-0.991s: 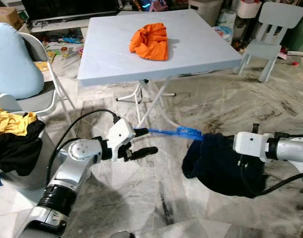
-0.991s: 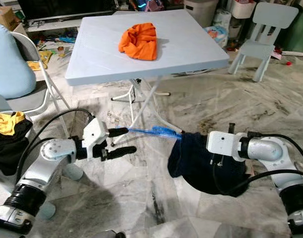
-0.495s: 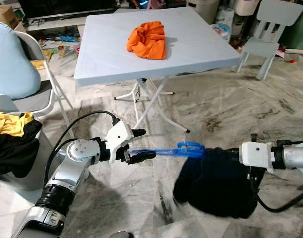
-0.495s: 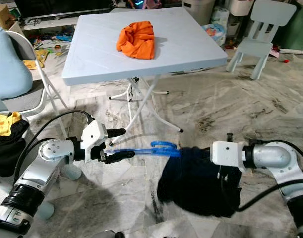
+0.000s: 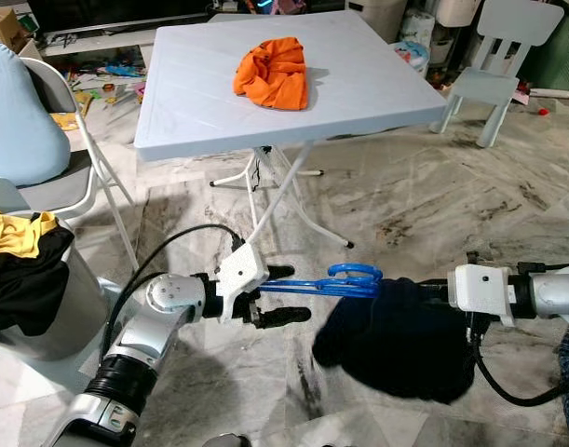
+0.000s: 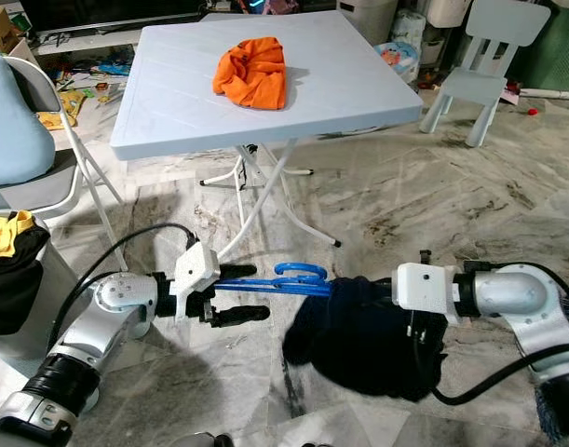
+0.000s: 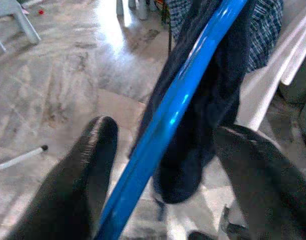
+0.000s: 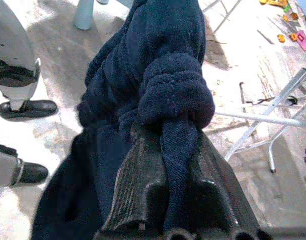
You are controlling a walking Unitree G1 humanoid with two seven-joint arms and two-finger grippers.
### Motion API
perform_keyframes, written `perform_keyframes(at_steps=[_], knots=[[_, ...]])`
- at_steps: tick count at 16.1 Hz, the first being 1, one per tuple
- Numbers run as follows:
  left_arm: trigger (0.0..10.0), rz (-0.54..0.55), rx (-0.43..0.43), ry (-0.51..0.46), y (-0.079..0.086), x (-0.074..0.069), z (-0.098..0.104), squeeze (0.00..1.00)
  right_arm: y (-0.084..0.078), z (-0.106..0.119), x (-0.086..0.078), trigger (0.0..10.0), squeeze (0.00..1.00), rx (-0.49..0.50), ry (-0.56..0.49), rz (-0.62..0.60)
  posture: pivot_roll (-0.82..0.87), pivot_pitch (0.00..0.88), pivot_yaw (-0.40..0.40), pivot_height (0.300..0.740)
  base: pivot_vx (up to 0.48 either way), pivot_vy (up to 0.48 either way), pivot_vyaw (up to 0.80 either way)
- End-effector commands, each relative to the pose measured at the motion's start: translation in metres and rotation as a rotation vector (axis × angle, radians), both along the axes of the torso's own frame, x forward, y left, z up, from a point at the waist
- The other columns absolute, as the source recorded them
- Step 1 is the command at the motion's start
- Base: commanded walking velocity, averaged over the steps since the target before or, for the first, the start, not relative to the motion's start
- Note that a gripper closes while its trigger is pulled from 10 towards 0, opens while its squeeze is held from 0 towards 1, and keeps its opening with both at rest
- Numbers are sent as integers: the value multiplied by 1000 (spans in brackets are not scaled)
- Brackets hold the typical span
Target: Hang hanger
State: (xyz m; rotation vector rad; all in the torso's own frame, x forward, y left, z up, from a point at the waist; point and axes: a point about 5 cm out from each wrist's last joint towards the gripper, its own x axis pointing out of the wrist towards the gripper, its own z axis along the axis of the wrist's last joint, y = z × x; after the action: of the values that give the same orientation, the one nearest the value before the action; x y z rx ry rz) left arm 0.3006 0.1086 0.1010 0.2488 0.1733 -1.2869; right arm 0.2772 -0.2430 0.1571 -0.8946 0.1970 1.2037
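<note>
Next, my left gripper grabs the hanger by the bare end of its lower bar [image 5: 278, 287], since the navy garment [image 5: 396, 340] covers the hanger's far end.
A blue plastic hanger [image 5: 321, 283] hangs level above the marble floor, its hook loop [image 5: 353, 272] upward and its far end buried in a dark navy garment [image 5: 396, 340]. My left gripper [image 5: 284, 293] is open with the hanger's bar passing between its fingers [image 7: 87, 170], close to one of them. In the left wrist view the blue hanger bar [image 7: 178, 110] runs away toward the navy cloth. My right gripper [image 8: 178, 165] is shut on a bunched fold of the navy garment [image 8: 163, 95], which droops above the floor.
A white folding table [image 5: 219, 102] with an orange cloth [image 5: 270, 73] stands just ahead, its legs [image 5: 293, 186] near the hanger. A folding chair with a pale blue cushion [image 5: 23, 112] and a basket of clothes [image 5: 23, 270] are at left. A small chair [image 5: 508, 56] is far right.
My left gripper has slid right along the hanger toward its hook, with the bar now between its fingers. The garment has sunk lower and hangs above the floor. The camera shifted slightly.
</note>
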Motion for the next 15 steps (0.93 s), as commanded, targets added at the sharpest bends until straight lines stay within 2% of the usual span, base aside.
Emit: perform_keyframes(at_steps=[1,6,7,9,10,14,15], knots=[[0,-33,9,7,0,1,3,0,-3,13,-1,10000,0,6,-30,6,-88,101,6,740,0,0,0],[0,-29,21,-27,5,8,12,0,-3,6,-7,10000,0,4,6,-2,-84,100,13,740,0,0,0],[1922,-41,21,-32,4,8,14,0,-2,5,-7,10000,0,3,10,3,-83,100,13,740,0,0,0],[1922,-52,18,-34,2,7,15,0,2,3,-6,10000,0,6,13,13,-80,99,13,740,0,0,0],[1098,-59,19,-32,1,6,14,0,4,2,-5,10000,0,7,13,16,-80,99,13,740,0,0,0],[510,-96,29,15,-2,0,7,0,7,3,-4,10000,0,18,4,17,-80,99,14,740,0,0,0],[0,-103,34,24,-2,-1,5,0,8,3,-4,10000,0,22,0,16,-80,99,14,740,0,0,0]])
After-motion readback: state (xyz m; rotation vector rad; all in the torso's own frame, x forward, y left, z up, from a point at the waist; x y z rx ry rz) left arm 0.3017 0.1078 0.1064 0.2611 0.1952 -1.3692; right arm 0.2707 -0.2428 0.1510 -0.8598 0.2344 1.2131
